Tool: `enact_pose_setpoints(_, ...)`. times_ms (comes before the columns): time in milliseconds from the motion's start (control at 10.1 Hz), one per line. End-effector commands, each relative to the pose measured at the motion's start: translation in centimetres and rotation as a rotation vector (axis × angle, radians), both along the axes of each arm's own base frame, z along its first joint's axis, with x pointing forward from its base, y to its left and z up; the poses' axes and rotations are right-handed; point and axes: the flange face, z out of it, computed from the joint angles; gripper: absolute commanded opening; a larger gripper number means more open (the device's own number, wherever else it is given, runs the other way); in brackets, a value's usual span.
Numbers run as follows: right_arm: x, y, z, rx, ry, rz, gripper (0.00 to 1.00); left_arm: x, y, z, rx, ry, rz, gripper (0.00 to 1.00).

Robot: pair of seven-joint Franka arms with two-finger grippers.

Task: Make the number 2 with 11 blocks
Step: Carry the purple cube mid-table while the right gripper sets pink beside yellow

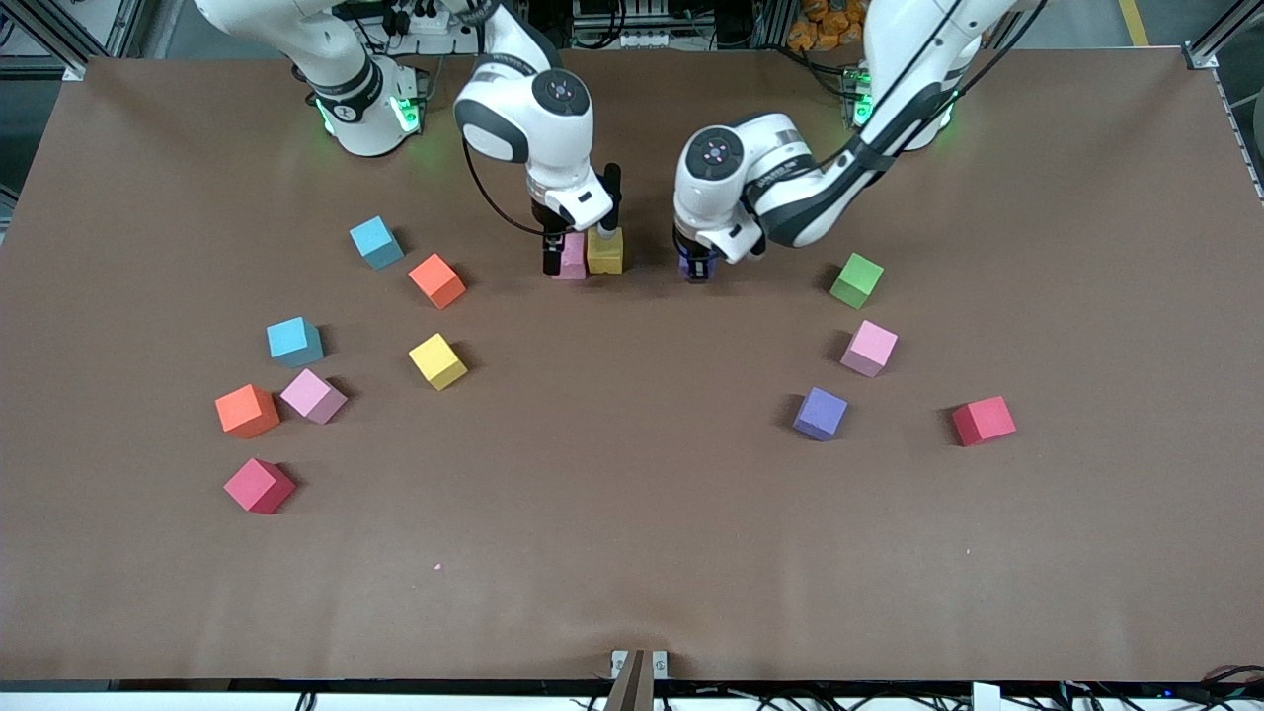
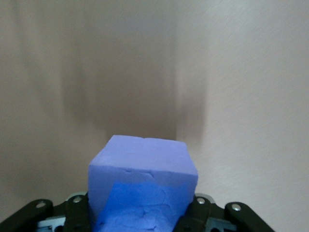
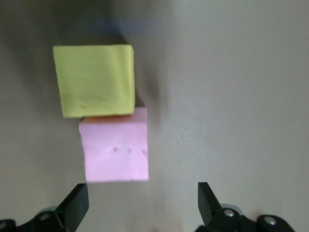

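Note:
My left gripper should release the purple block (image 1: pixel 695 267) (image 2: pixel 145 162) only after I move it toward the spot beside the yellow block, because it still hangs short of that spot.
A pink block (image 1: pixel 571 259) (image 3: pixel 115 145) and a yellow block (image 1: pixel 604 252) (image 3: pixel 94 79) sit side by side, touching, on the table near the robots' bases. My right gripper (image 1: pixel 579 235) (image 3: pixel 142 203) hangs open just above them with nothing between its fingers. Beside them, toward the left arm's end, my left gripper (image 1: pixel 697 265) (image 2: pixel 143 218) is shut on a purple block (image 1: pixel 695 267) (image 2: pixel 145 162), held low over the bare table. Loose blocks lie on both sides: orange (image 1: pixel 436 280), yellow (image 1: pixel 437 360), pink (image 1: pixel 313 396), green (image 1: pixel 856 280), purple (image 1: pixel 821 413).
More loose cubes: orange (image 1: pixel 247 411) and red (image 1: pixel 260 485) toward the right arm's end, pink (image 1: pixel 869 348) and red (image 1: pixel 984 421) toward the left arm's end. Two light-blue cubes (image 1: pixel 376 242) (image 1: pixel 294 342) lie among the right arm's group. The brown table (image 1: pixel 632 553) is bare nearer the camera.

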Motion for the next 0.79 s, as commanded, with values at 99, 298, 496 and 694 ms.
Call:
enact_pose_setpoints(99,4.9,-7.1,4.7,-0.040,0.053,-0.042,1.00,-1.7,-4.3,-0.6,-0.017,0.016,0.104,0.00)
enact_pose_setpoints(298,9.8,-13.0,6.0,-0.020,0.025,-0.189,1.00,-2.0,-6.1,-0.9,-0.011,-0.005,0.123,0.00)
enact_pose_setpoints(496,13.0,-18.3,7.3,0.004,-0.002,-0.328,1.00,-1.6,-7.4,-1.9,-0.007,-0.010,0.143,0.00)
enact_pose_setpoints(694,15.5,-22.9,8.4,0.058,-0.056,-0.442,1.00,-1.7,-7.9,-2.5,0.000,-0.014,0.142,0.00)
